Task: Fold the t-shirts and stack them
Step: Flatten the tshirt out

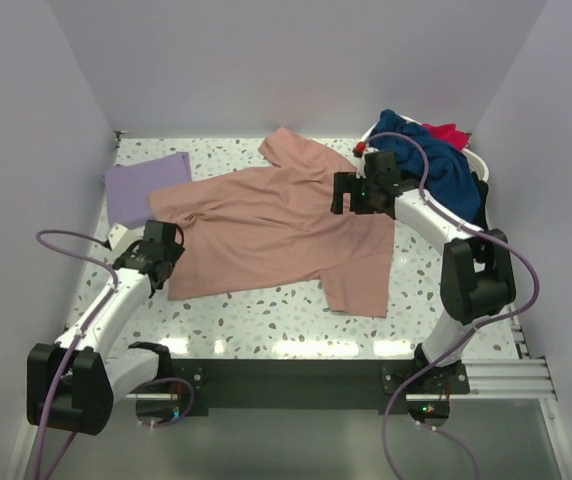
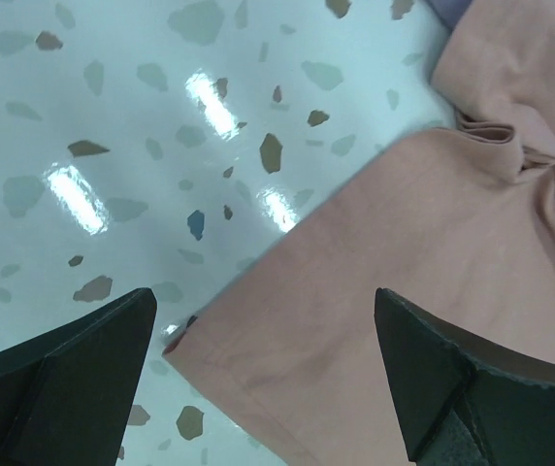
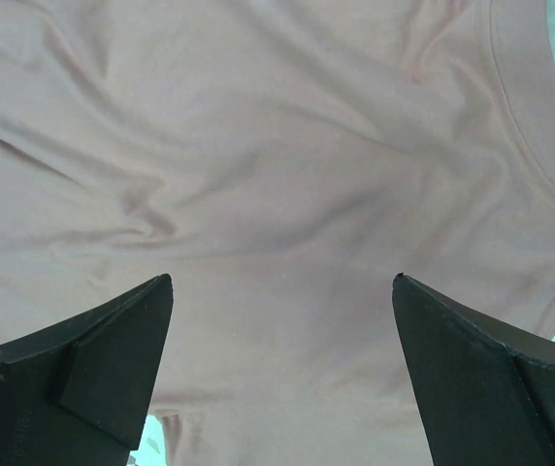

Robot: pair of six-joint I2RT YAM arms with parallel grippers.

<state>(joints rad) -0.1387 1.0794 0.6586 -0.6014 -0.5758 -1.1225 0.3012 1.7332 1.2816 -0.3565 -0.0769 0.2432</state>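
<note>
I should next use my left gripper to grab the dusty-pink t-shirt [image 1: 276,230] by its near hem corner [image 1: 173,294], then straighten that edge of the t-shirt and lay it flat.
A dusty-pink t-shirt [image 1: 276,230] lies spread flat, plain side up, across the middle of the speckled table [image 1: 266,320]. A lavender t-shirt [image 1: 146,186] lies folded at the back left. Navy [image 1: 428,162] and red [image 1: 448,133] t-shirts are heaped in the basket at the back right. My left gripper [image 1: 164,268] hovers open over the pink t-shirt's near-left hem corner [image 2: 258,359], the corner showing between its fingers [image 2: 74,379]. My right gripper [image 1: 351,195] hovers open over the pink cloth [image 3: 277,194] near the collar [image 3: 530,126]. Neither holds anything.
A white laundry basket [image 1: 478,160] stands at the back right corner, behind the right arm. White walls close in the table on the left, back and right. A black rail [image 1: 286,380] runs along the near edge between the arm bases.
</note>
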